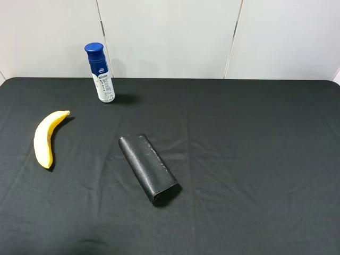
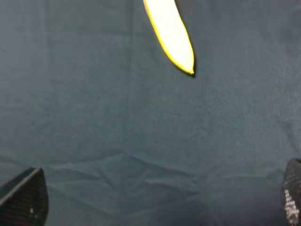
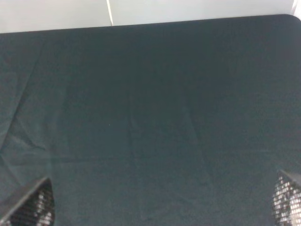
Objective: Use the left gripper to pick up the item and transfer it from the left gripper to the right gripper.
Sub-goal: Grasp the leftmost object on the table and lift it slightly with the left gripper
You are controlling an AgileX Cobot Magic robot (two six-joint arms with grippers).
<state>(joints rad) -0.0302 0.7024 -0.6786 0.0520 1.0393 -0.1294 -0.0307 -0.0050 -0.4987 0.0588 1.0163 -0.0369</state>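
Observation:
Next, my left gripper grabs the tapered-tip half [image 1: 42,151] and leaves the yellow banana's stem end [image 1: 64,114] free for the right gripper.
The yellow banana [image 1: 45,139] lies flat on the black cloth at the left of the table, with no gripper touching it. In the left wrist view one end of the banana [image 2: 170,33] shows, some way ahead of my left gripper [image 2: 157,202]. The left gripper's two black fingertips [image 2: 23,197] stand wide apart, open and empty over bare cloth. My right gripper [image 3: 159,202] is also open and empty, its fingertips [image 3: 30,205] spread over bare cloth. Neither arm shows in the exterior high view.
A white bottle with a blue cap [image 1: 101,73] stands upright at the back left, behind the banana. A black oblong case [image 1: 148,167] lies at an angle near the middle. The black cloth [image 1: 255,159] covers the table, with white wall panels behind.

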